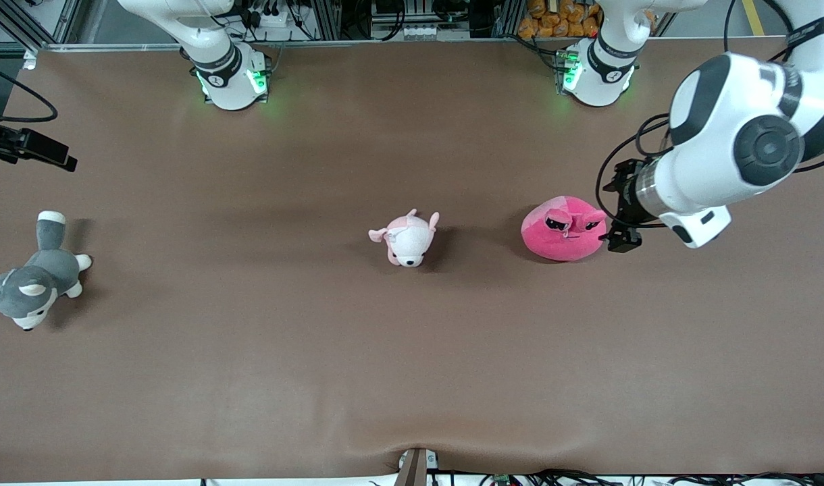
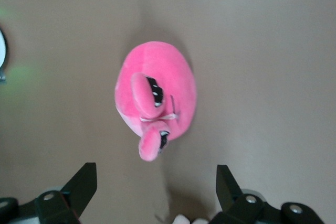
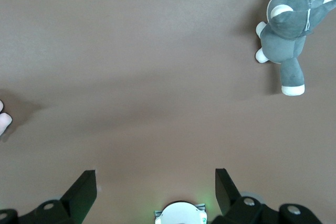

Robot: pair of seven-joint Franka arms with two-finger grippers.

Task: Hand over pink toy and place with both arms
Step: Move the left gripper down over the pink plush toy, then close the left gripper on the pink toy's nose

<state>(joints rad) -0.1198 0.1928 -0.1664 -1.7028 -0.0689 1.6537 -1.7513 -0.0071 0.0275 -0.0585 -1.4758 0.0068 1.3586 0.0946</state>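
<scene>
Next, to hand over the pink toy, my left gripper grabs its narrow ear (image 1: 594,219) that sticks out, since the toy has a wide, round body (image 1: 556,243).
The pink toy (image 1: 564,228) lies on the brown table toward the left arm's end, a round hot-pink plush with two ears and dark eyes; in the left wrist view the pink toy (image 2: 157,95) fills the middle. My left gripper (image 1: 620,212) hangs just beside it on the left arm's end side, apart from it. Seen from its own wrist, the left gripper (image 2: 156,174) is open and holds nothing. My right gripper (image 3: 156,177) waits open and empty over the table by the right arm's base (image 3: 181,214); the front view shows it at the left edge.
A small pale pink-and-white plush (image 1: 407,238) lies at mid-table beside the pink toy. A grey-and-white plush dog (image 1: 34,277) lies at the right arm's end, also showing as the dog (image 3: 289,30) in the right wrist view. My black right gripper (image 1: 27,145) sticks over that table end.
</scene>
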